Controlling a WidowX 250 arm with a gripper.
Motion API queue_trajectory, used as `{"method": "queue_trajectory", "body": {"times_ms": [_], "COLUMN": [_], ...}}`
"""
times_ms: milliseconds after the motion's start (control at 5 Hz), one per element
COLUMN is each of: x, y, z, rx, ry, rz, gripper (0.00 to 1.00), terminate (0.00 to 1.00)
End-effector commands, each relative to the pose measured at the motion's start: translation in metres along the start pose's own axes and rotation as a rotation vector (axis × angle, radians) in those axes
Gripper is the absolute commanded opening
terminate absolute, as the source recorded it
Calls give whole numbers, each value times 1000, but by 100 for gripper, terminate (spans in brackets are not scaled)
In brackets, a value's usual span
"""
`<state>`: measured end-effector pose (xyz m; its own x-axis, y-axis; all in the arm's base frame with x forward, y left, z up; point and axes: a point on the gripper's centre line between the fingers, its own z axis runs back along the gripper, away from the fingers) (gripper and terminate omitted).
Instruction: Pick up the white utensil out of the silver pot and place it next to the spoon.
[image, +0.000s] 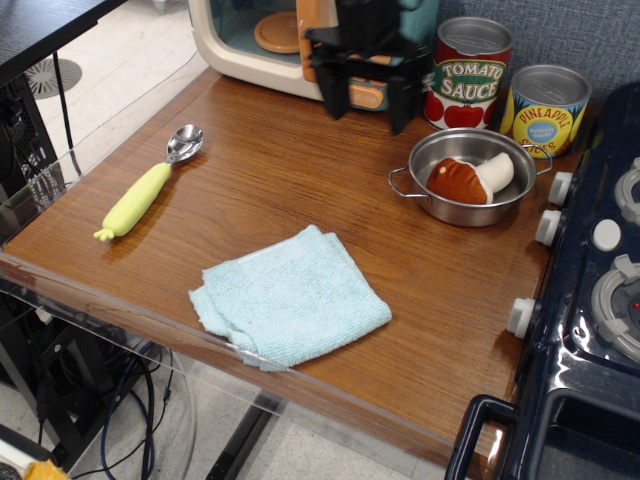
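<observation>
My gripper grabs the plush mushroom by its brown-orange cap (459, 181) next, to set it beside the spoon (145, 187).
A plush mushroom with a white stem and brown-orange cap lies inside the silver pot (437, 198) at the right of the wooden counter. The spoon (145, 187), with a metal bowl and lime-green handle, lies at the far left. My black gripper (367, 112) hangs open and empty above the counter in front of the toy microwave, a little left of and behind the pot. Its two fingers point down and stand well apart.
A folded light-blue cloth (290, 295) lies near the front edge. A toy microwave (310, 40) stands at the back. A tomato sauce can (468, 72) and a pineapple can (544, 108) stand behind the pot. A toy stove (590, 300) borders the right side.
</observation>
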<state>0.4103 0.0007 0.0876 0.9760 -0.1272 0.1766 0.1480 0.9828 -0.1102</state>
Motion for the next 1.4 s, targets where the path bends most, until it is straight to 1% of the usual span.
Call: {"method": "queue_trajectory", "body": {"times_ms": [0,200,400,600,800,1000,1200], "x": [17,22,26,24,23,20,18], "y": [-39,-50,-59,-62,-64,-63,-61], "z": [-3,-17,-25,-37,-46,-51,-53], "rx": [17,-3,-3,2,11,22,26], "ry": [8,25,39,71,82,92,95], "rz": [-138,-190,-229,-250,-265,-268,-268], "gripper": [100,100,100,100,100,0,0], "terminate": [0,0,0,0,0,0,0]}}
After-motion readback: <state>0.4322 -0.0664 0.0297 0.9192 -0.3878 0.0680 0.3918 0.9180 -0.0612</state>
